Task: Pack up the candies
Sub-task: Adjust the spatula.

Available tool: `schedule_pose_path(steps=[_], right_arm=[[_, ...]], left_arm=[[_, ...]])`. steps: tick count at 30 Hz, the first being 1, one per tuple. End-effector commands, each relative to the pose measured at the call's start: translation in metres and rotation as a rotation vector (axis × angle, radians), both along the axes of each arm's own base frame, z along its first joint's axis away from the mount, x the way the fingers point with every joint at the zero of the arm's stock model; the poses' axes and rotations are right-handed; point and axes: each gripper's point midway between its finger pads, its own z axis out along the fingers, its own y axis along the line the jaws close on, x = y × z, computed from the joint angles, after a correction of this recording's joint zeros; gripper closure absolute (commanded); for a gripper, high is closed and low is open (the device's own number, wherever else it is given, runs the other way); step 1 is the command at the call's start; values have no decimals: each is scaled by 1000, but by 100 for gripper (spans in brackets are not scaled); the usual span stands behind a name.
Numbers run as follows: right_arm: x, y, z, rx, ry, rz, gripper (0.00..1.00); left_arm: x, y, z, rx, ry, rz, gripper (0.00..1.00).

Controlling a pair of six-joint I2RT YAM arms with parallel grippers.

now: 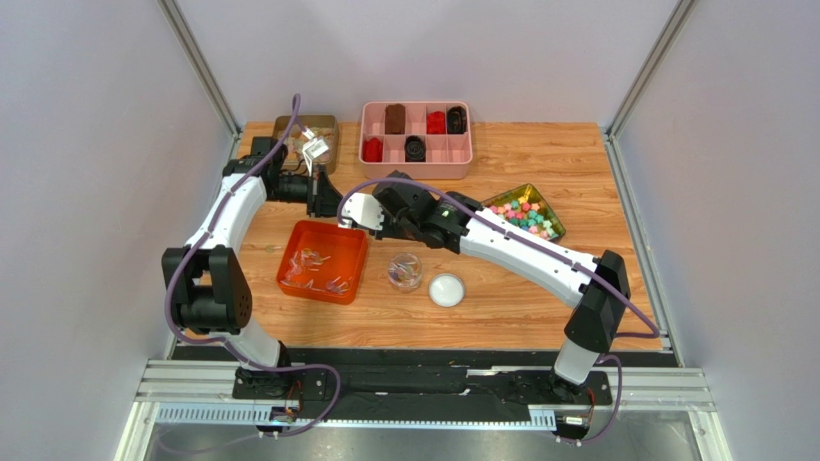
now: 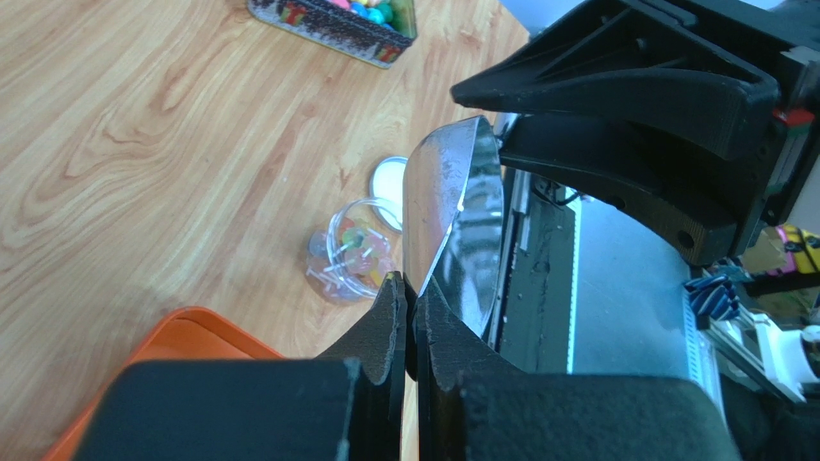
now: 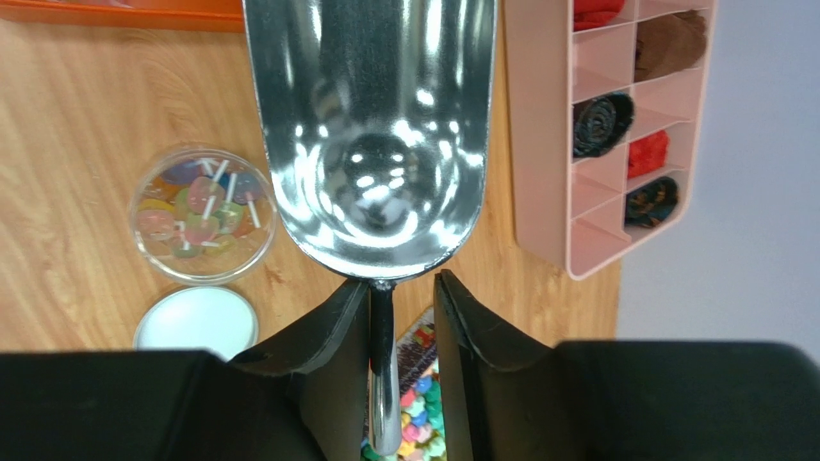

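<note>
My right gripper is to grab the metal scoop next. It will hold the scoop by its thin handle, so the scoop's bowl stays free to gather the candies in the tray.
A shiny metal scoop hangs between my two grippers over the table, just above the orange tray. My left gripper is shut on the scoop's front rim. Around the scoop's thin handle my right gripper stands open; the handle lies against one finger, with a gap to the other. Several little clear lollipops with white sticks lie in the orange tray. More lollipops fill a small clear round container on the table. Nothing shows in the scoop's bowl.
The container's white lid lies beside it. A pink compartment box stands at the back, a brown tin at the back left. A tin of bright star-shaped candies sits on the right.
</note>
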Motion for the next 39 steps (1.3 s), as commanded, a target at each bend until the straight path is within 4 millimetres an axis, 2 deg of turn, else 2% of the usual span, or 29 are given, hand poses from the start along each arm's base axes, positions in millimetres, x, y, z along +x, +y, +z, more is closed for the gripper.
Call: schedule_pose_path(steps=[1, 2, 3, 6, 9, 17, 20, 21, 22, 26, 27, 28, 30, 31, 34, 37, 39], right_arm=[[1, 3, 52, 218, 27, 23, 68], [-3, 3, 51, 225, 47, 40, 69], [-4, 0, 51, 228, 53, 42, 70], [-7, -5, 50, 234, 65, 51, 79], [-13, -7, 49, 241, 82, 67, 81], [-4, -12, 47, 245, 66, 46, 80], [0, -13, 42, 233, 52, 35, 82], [1, -12, 42, 235, 45, 35, 93], [2, -12, 38, 228, 46, 29, 100], [5, -11, 35, 208, 22, 17, 100], [5, -10, 34, 200, 22, 19, 100], [4, -8, 36, 197, 17, 27, 100], [2, -6, 36, 187, 15, 29, 100], [2, -6, 35, 183, 21, 33, 100], [2, -6, 38, 176, 15, 32, 100], [3, -7, 39, 170, 8, 29, 100], [2, -9, 38, 158, 9, 30, 100]], left_arm=[[-26, -13, 43, -178, -56, -130, 100], [-32, -12, 39, -189, -21, -135, 100], [-31, -12, 46, -200, -45, -138, 100], [-25, -10, 40, -220, 7, -115, 100], [-25, -10, 41, -223, 5, -113, 100], [-31, -10, 49, -223, -23, -115, 100], [-31, -10, 50, -224, -20, -114, 100], [-31, -10, 50, -225, -18, -114, 100], [-31, -10, 51, -226, -20, -114, 100], [-31, -10, 50, -225, -17, -114, 99], [-31, -10, 51, -225, -17, -114, 95], [-31, -10, 50, -222, -15, -115, 80], [-30, -10, 48, -221, -7, -113, 76], [-29, -9, 48, -221, -9, -111, 65], [-29, -9, 47, -221, -6, -110, 47], [-22, 2, 48, -222, -11, -71, 47], [-20, 5, 48, -220, -15, -61, 40]])
